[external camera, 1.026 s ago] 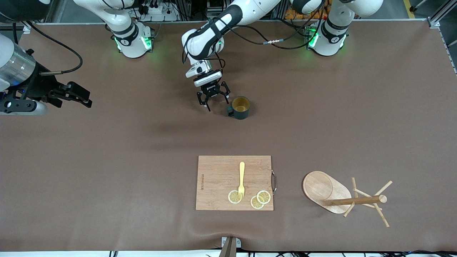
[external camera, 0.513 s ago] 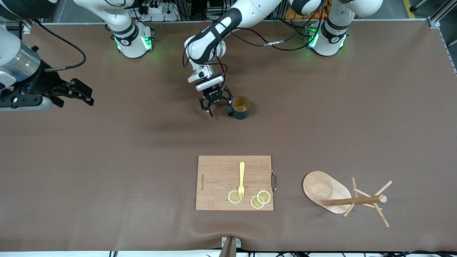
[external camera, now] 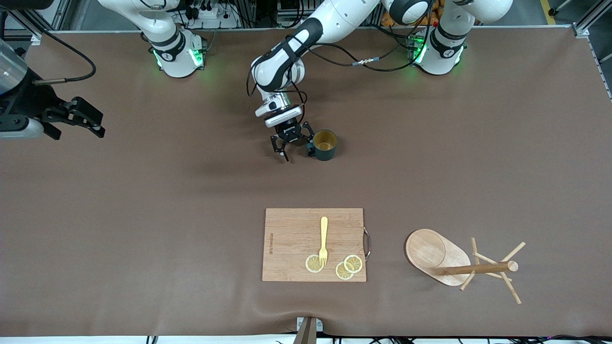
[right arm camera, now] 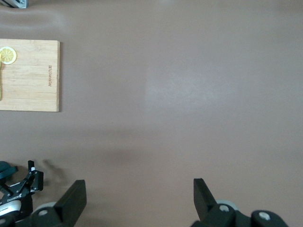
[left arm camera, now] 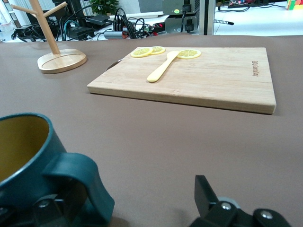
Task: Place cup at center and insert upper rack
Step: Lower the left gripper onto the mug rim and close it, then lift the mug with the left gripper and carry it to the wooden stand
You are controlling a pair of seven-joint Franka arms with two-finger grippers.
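My left gripper should close on the handle now. The cup's handle [left arm camera: 75, 172] is between its fingers, so it would hold the dark teal cup [left arm camera: 23, 156].
The dark teal cup [external camera: 324, 144] stands upright on the brown mat, its yellowish inside showing and its handle [external camera: 311, 151] turned toward my left gripper [external camera: 297, 145]. That gripper is open and low at the mat, with the handle [left arm camera: 80, 184] just inside its jaws beside one finger; that finger's tip is hidden. The other finger [left arm camera: 204, 194] is well apart from the cup [left arm camera: 23, 156]. The wooden mug tree [external camera: 437, 253] stands on its oval base near the front edge, toward the left arm's end; its upper pegs [external camera: 497, 267] are bare. My right gripper [external camera: 97, 123] hovers open over bare mat at the right arm's end.
A wooden cutting board [external camera: 291, 239] lies nearer to the front camera than the cup, with a yellow fork [external camera: 323, 239] and three lemon slices [external camera: 353, 263] on it. Bare mat stretches between the cup and the board. In the left wrist view the mug tree [left arm camera: 59, 59] is beside the board [left arm camera: 213, 80].
My left gripper has come down and closer to the cup, so the handle now sits inside its open jaws. My right gripper has drawn back toward its end of the table.
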